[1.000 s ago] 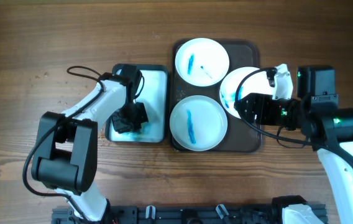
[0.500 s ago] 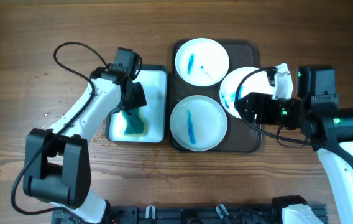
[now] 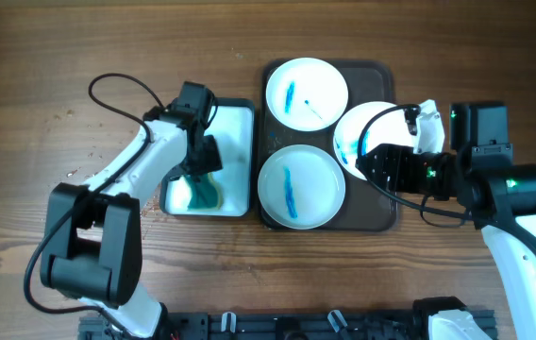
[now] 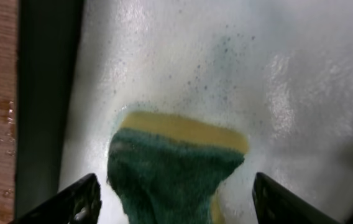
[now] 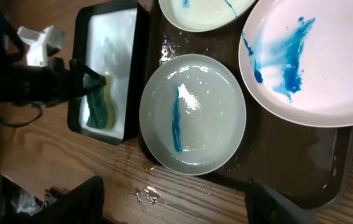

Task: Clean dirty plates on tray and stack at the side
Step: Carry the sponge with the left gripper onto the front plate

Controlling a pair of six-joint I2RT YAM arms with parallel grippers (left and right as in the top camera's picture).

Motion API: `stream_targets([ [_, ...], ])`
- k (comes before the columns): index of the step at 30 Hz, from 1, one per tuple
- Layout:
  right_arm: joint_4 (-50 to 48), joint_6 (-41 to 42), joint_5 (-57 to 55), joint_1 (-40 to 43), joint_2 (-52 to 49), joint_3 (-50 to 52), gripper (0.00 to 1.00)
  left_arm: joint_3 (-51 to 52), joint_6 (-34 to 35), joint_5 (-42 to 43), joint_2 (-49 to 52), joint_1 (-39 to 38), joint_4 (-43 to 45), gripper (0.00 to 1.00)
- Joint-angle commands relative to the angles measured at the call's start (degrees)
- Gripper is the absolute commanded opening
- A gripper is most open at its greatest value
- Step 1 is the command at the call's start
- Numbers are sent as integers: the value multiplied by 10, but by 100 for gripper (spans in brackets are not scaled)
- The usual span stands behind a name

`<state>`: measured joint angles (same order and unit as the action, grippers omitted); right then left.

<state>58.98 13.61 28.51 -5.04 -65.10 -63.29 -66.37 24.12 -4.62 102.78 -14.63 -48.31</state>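
The yellow side of the sponge needs to stay free to clean the dirty plates. My left gripper should grab the green side (image 3: 202,193) (image 4: 169,173) of the sponge next.
Three white plates lie on the dark brown tray (image 3: 381,215), each with blue smears: one at the back (image 3: 306,93), one at the front (image 3: 301,186), one at the right (image 3: 351,132) overlapping the back plate's rim. My left gripper (image 3: 204,159) hangs over the white tray. In the left wrist view it (image 4: 175,208) is open, its fingers either side of the green and yellow sponge (image 4: 173,168) without touching it. My right gripper (image 3: 374,162) hovers over the right plate and partly hides it. In the right wrist view it (image 5: 176,208) is open and holds nothing.
The white tray (image 3: 240,123) with a dark rim stands left of the brown tray, wet and foamy inside. The sponge (image 3: 199,194) lies at its front end. Water drops spot the wood (image 5: 148,196) in front of the brown tray. A black cable (image 3: 117,90) loops behind the left arm.
My left gripper went from shut on the sponge to open and drew back along the white tray, leaving the sponge lying there. The right arm and the plates have not moved.
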Motion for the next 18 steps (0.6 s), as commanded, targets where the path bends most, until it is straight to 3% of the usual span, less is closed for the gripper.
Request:
stream_targets([
  [1, 18, 3, 1, 0, -2, -11, 72, -17, -1, 10, -24, 0, -40, 78],
  [4, 43, 3, -9, 0, -2, -5, 70, 2, -1, -9, -23, 0, -41, 60],
  [8, 44, -1, -11, -4, -2, 37, 64, 73, 10, -8, -21, 0, 36, 34],
  [11, 10, 0, -11, -21, -2, 89, 62, 115, 18, -2, -21, 0, 92, 31],
  [12, -5, 1, -11, -27, -2, 108, 62, 122, 18, 6, -21, -1, 104, 24],
  [13, -21, 4, -11, -33, -3, 125, 61, 124, 18, 12, -21, -1, 108, 8],
  [14, -35, 14, -13, -39, -4, 142, 61, 123, 17, 14, -22, -1, 109, 4],
  [18, -105, 31, -22, -48, -7, 200, 56, 79, -4, 18, -31, 3, 62, 4],
])
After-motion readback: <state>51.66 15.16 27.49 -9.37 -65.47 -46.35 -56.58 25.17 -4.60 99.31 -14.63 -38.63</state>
